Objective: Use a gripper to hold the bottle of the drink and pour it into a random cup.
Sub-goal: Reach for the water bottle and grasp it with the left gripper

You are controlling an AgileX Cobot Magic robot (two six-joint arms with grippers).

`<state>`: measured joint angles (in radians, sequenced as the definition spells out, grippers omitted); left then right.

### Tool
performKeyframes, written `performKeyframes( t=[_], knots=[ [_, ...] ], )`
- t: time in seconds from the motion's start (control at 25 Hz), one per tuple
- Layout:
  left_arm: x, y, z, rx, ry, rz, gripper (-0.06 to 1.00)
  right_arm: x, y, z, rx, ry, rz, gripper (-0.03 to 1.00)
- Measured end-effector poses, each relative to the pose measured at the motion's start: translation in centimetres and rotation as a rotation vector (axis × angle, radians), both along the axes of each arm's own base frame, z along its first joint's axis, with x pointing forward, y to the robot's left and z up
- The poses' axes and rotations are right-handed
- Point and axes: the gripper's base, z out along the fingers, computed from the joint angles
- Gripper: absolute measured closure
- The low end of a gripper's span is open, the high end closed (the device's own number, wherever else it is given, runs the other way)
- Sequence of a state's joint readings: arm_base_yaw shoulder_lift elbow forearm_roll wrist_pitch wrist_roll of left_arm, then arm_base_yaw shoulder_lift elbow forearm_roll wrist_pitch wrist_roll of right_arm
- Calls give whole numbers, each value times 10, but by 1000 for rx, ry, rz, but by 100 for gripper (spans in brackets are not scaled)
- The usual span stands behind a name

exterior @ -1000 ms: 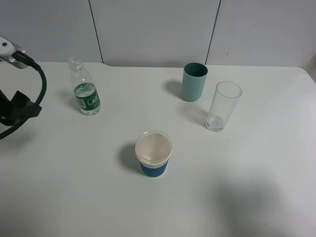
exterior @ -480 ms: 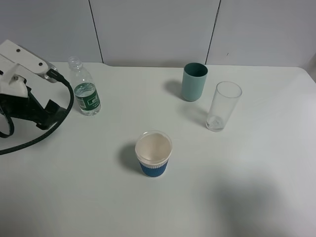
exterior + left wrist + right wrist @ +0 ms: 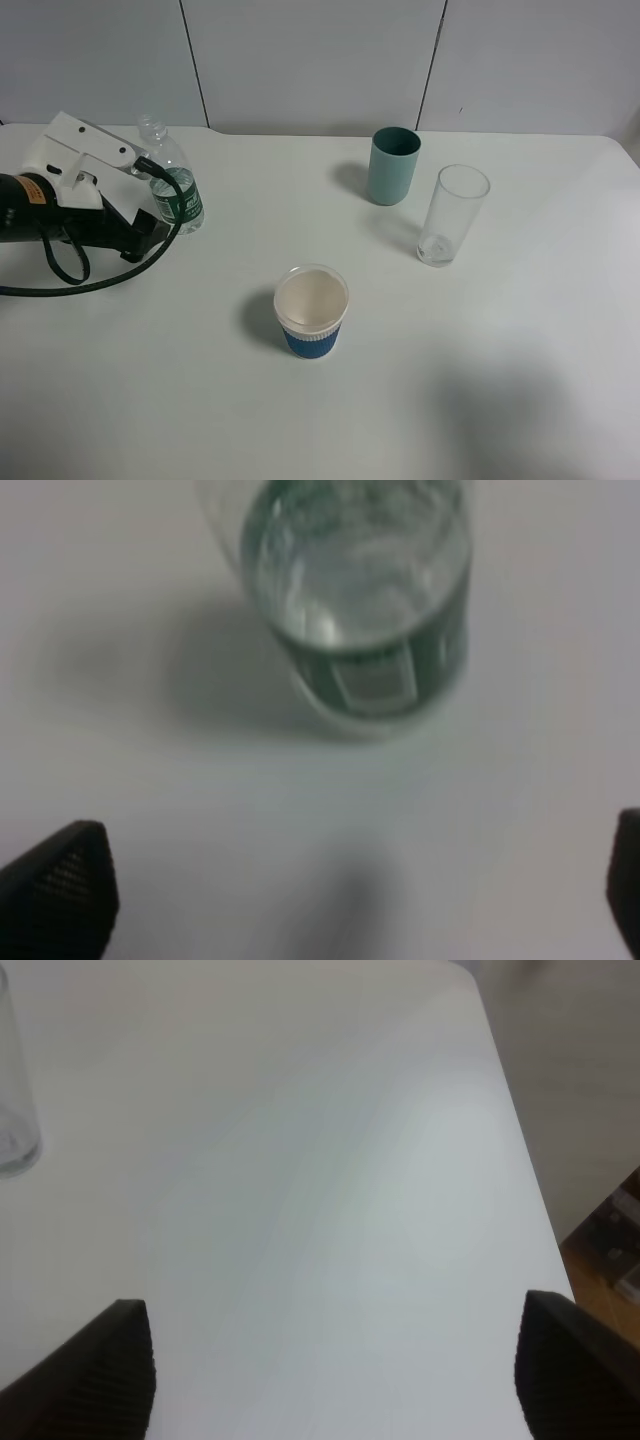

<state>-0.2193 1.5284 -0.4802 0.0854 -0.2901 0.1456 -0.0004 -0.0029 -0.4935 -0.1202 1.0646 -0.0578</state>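
The bottle slopes in at its shoulder [image 3: 161, 150], so my left gripper next needs to grab it by the straight sides at its green label [image 3: 174, 191] to pour.
The bottle of the drink [image 3: 172, 190] is a small clear uncapped bottle with a green label, standing upright at the back left of the table. My left gripper [image 3: 132, 192] is right beside it on its left, black jaws open. In the left wrist view the bottle [image 3: 360, 610] stands just ahead of the left gripper [image 3: 340, 900], whose dark fingertips [image 3: 60, 890] are spread wide with nothing between them. The cup [image 3: 311, 311], white with a blue ribbed sleeve, stands empty near the table's middle. My right gripper [image 3: 335, 1370] is open over bare table.
A teal tumbler [image 3: 393, 165] and a tall clear glass [image 3: 452, 215] stand at the back right; the glass [image 3: 10, 1090] also shows at the edge of the right wrist view. A black cable [image 3: 60, 285] loops from the left arm. The table edge [image 3: 520, 1160] is close to the right gripper.
The left arm has swung in from the table's left edge to the right, bringing its open gripper down beside the bottle. Bottle, cup and glasses have not moved.
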Motion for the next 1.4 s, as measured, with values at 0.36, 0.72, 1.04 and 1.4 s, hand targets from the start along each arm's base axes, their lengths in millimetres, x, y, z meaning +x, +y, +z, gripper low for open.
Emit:
performKeyframes(
  t=[0.36,0.72,1.04,1.4],
  knots=[
    [17,-12,-19,-136,-119,-40,-5,0,0,0,0,0,0,23],
    [27,-22,-35,-238,-274,-100,-5,0,0,0,0,0,0,23],
    [31,-24,-50,-277,-308,-103,-5,0,0,0,0,0,0,23],
    [47,-26,-62,-278,-306,-94,-5,0,0,0,0,0,0,23]
  ],
)
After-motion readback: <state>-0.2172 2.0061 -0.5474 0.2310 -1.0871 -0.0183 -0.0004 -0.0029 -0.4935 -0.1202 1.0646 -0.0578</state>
